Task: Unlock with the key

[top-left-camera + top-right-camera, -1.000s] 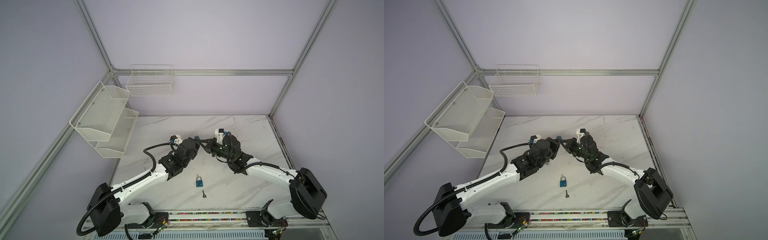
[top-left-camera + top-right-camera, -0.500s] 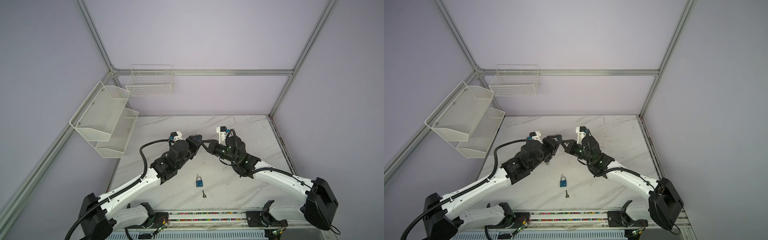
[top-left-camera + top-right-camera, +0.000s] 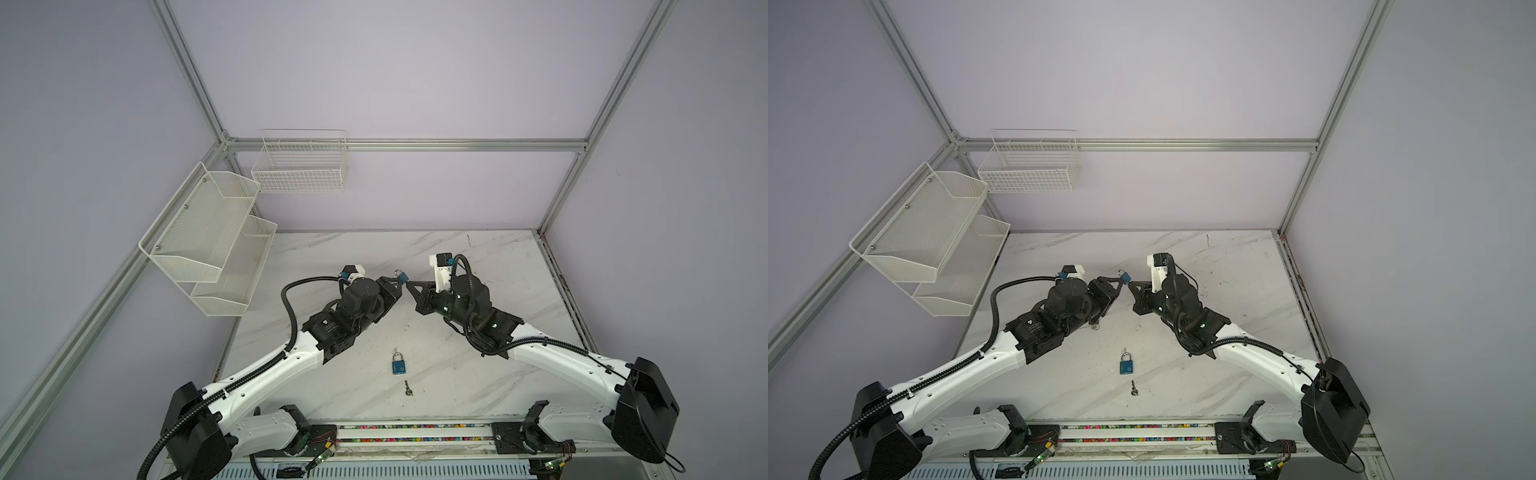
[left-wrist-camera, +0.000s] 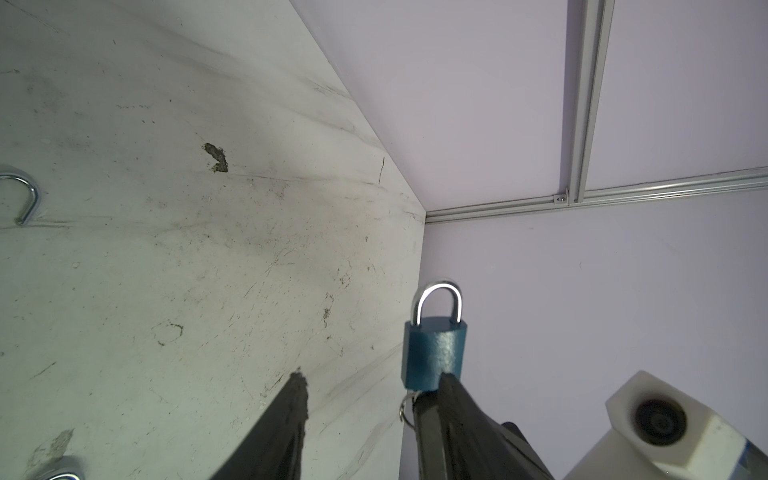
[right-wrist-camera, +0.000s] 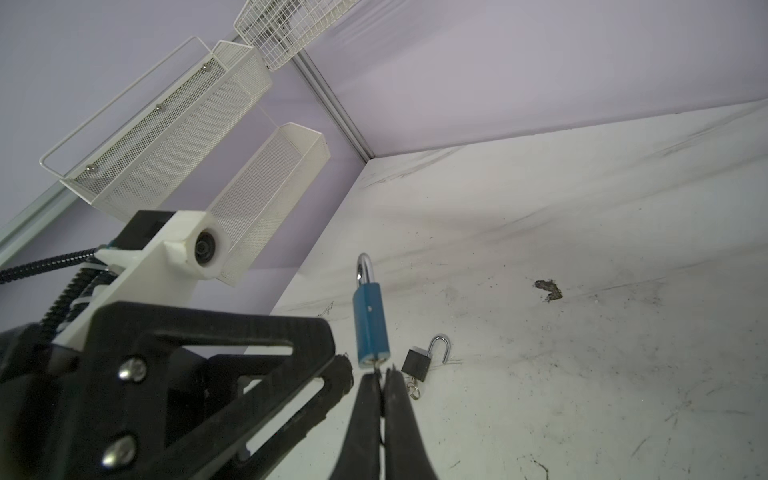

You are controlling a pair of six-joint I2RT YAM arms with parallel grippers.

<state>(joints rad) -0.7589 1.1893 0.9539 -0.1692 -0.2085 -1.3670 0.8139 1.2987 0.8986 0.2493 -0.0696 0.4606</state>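
I am not ready to close my left gripper yet: the padlock body (image 3: 402, 277) (image 4: 435, 355) is beyond its fingers, over the end of one finger, so they would miss it. I need to first move about 3 cm outward.
A small blue padlock (image 5: 371, 322) with its shackle closed hangs in the air above the middle of the table, and shows in both top views (image 3: 401, 275) (image 3: 1124, 275). My right gripper (image 5: 381, 374) is shut on the key (image 5: 377, 365), which sticks into the padlock's underside; the key ring (image 4: 404, 409) dangles beside it. My left gripper (image 4: 372, 378) stands open, one finger (image 5: 341, 370) just beside the padlock body (image 4: 435, 355) and the other well clear. In a top view the two grippers meet tip to tip (image 3: 395, 283) (image 3: 410, 284).
A second blue padlock (image 3: 397, 364) lies on the marble table (image 3: 478, 382) with a loose key (image 3: 408, 388) in front of it. A black padlock (image 5: 419, 362) with its shackle open lies below the grippers. White mesh shelves (image 3: 208, 241) and a wire basket (image 3: 299, 166) hang on the walls.
My left gripper has opened and let go of the blue padlock. The padlock now hangs on the key alone, in my shut right gripper. Both arms have lifted a little.
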